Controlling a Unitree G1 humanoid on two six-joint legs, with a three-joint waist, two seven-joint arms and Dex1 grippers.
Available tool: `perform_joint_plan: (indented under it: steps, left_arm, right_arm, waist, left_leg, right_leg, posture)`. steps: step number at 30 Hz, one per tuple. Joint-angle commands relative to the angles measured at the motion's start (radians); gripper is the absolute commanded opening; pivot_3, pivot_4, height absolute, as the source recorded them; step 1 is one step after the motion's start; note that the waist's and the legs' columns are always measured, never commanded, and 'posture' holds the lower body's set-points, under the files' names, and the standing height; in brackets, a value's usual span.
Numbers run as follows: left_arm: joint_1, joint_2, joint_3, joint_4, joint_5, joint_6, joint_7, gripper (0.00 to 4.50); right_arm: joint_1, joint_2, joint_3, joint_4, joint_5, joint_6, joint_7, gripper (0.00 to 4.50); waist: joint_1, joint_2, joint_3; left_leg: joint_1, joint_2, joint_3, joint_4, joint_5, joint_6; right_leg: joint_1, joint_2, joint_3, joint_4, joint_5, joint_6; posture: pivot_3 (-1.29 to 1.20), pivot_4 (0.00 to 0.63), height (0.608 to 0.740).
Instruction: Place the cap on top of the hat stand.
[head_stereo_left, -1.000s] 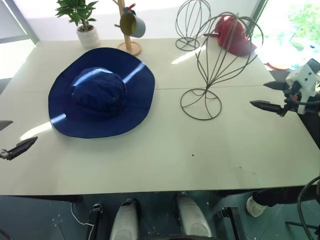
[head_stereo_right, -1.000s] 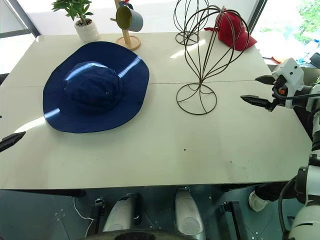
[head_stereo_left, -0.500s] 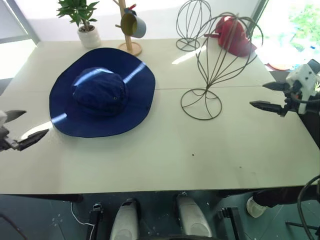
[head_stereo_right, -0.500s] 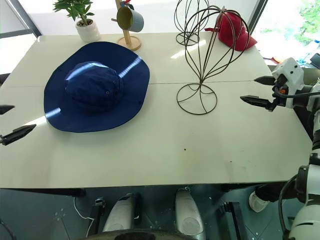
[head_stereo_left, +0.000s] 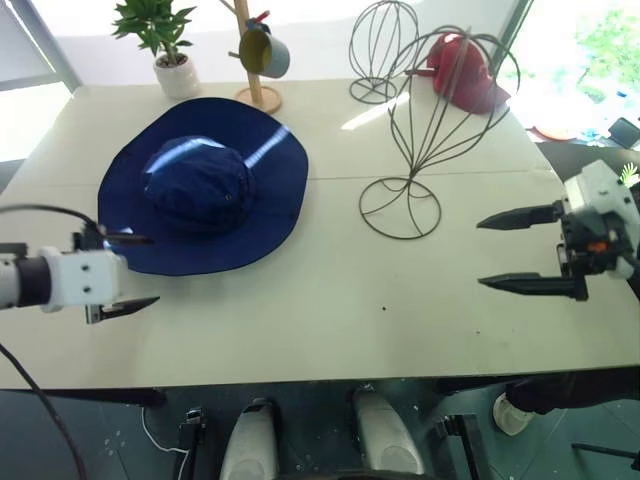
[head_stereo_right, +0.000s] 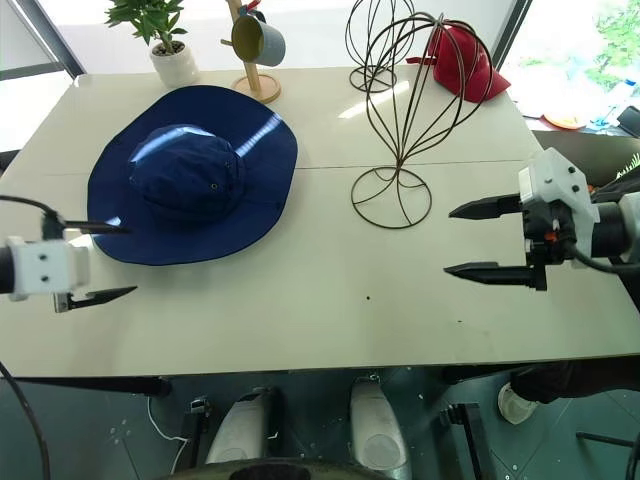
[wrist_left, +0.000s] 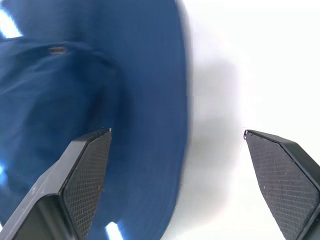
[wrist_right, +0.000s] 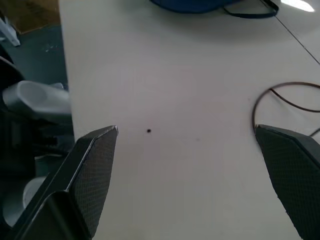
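I should next grab the cap by its thin outer edge with my left gripper, because the cap's round top (head_stereo_left: 200, 185) (wrist_left: 50, 100) is wider than the open fingers.
The navy-blue cap (head_stereo_left: 205, 185) lies flat, crown up, on the left half of the white table (head_stereo_left: 330, 330). The hat stand (head_stereo_left: 432, 110), tall and of thin dark wire, rises from its ring base to the right of the cap. My left gripper (head_stereo_left: 150, 270) is open at the near-left edge of the brim. In the left wrist view the brim (wrist_left: 145, 100) runs between its fingers (wrist_left: 85, 175). My right gripper (head_stereo_left: 481, 254) is open and empty, hovering near the table's right side, just right of the stand's ring base (wrist_right: 280, 100).
Along the far edge stand a potted plant (head_stereo_left: 165, 40), a wooden mug tree with a mug (head_stereo_left: 262, 50), a smaller wire stand (head_stereo_left: 385, 45) and a red cap (head_stereo_left: 465, 70). The table's front edge runs close below both grippers.
My left gripper has swung in to the right to the cap's brim and rolled. My right gripper has drawn nearer and leftward over the table, its fingers now one above the other.
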Motion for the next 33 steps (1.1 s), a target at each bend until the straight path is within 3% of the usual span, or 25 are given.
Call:
perform_joint_plan:
  steps: [1, 7, 14, 26, 29, 33]
  left_arm:
    - [-0.034, -0.024, -0.06, 0.031, 0.059, -0.088, 0.055, 4.42]
    - [-0.142, -0.152, -0.175, 0.08, 0.295, -0.225, 0.308, 4.42]
    - [-0.228, -0.258, -0.287, 0.189, 0.526, -0.204, 0.554, 4.42]
    - [-0.402, -0.364, -0.395, 0.361, 0.63, -0.07, 0.737, 4.42]
    - [-0.427, -0.373, -0.413, 0.391, 0.616, -0.081, 0.75, 3.54]
    - [-0.438, -0.366, -0.432, 0.403, 0.605, -0.099, 0.754, 1.43]
  right_arm:
    - [0.017, -0.016, -0.086, -0.113, 0.079, 0.077, -0.062, 4.5]
    - [0.045, -0.019, -0.138, -0.178, 0.126, 0.138, -0.137, 4.5]
    - [0.04, -0.021, -0.145, -0.205, 0.169, 0.159, -0.191, 4.5]
    - [0.0, -0.024, -0.092, -0.184, 0.168, 0.135, -0.224, 4.5]
    - [-0.01, -0.028, -0.083, -0.181, 0.168, 0.134, -0.228, 4.5]
    - [-0.015, -0.033, -0.082, -0.178, 0.165, 0.133, -0.227, 4.5]
  waist:
    - [0.001, 0.0, 0.0]
    - [0.023, -0.001, -0.001]
    - [0.027, -0.002, -0.001]
    - [0.033, -0.003, -0.002]
    - [0.031, -0.003, -0.002]
    - [0.029, -0.003, -0.002]
  left_leg:
    - [0.0, 0.0, 0.0, 0.001, 0.0, 0.0]
    - [-0.002, 0.0, 0.0, 0.006, 0.0, 0.0]
    - [-0.001, 0.0, 0.0, 0.007, 0.0, 0.0]
    - [0.0, 0.0, -0.001, 0.008, 0.0, 0.0]
    - [0.0, 0.0, -0.001, 0.008, 0.0, 0.0]
    - [0.0, 0.0, -0.001, 0.008, 0.0, 0.0]
  right_leg:
    - [0.0, 0.0, 0.0, 0.0, 0.0, 0.0]
    - [0.002, -0.001, 0.0, 0.0, 0.0, 0.0]
    - [0.002, 0.0, 0.0, 0.005, 0.0, 0.001]
    - [0.003, 0.0, 0.0, 0.007, 0.0, 0.001]
    - [0.003, 0.0, 0.0, 0.008, 0.002, 0.004]
    - [0.003, 0.001, 0.0, 0.007, 0.002, 0.004]
  posture:
    - [0.0, 0.15, 0.739]
    - [0.0, 0.15, 0.739]
    - [0.0, 0.15, 0.739]
    - [0.0, 0.15, 0.739]
    - [0.0, 0.15, 0.739]
    - [0.0, 0.15, 0.739]
